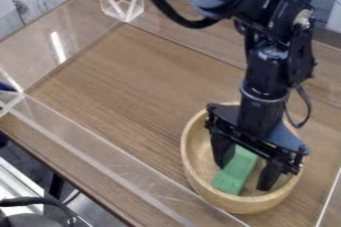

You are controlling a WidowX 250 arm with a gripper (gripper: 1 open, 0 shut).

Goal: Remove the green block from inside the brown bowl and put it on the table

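Next, my gripper grabs the green block [236,178] by its narrow end [244,155], to take the block out of the brown bowl and onto the table.
The brown bowl [200,167] sits on the table [127,92] at the lower right. Inside it lies the green block [236,178], bright green and elongated. My gripper [248,163] points straight down into the bowl with its jaws open, one black finger [221,154] to the left of the block and the other to its right. The block's upper end lies between the fingers. I cannot tell whether the fingers touch it. The block rests on the bowl's floor.
Low clear acrylic walls [80,141] run along the table's front and left edges. A clear bracket [123,6] stands at the far back. The black arm [266,32] rises above the bowl on the right.
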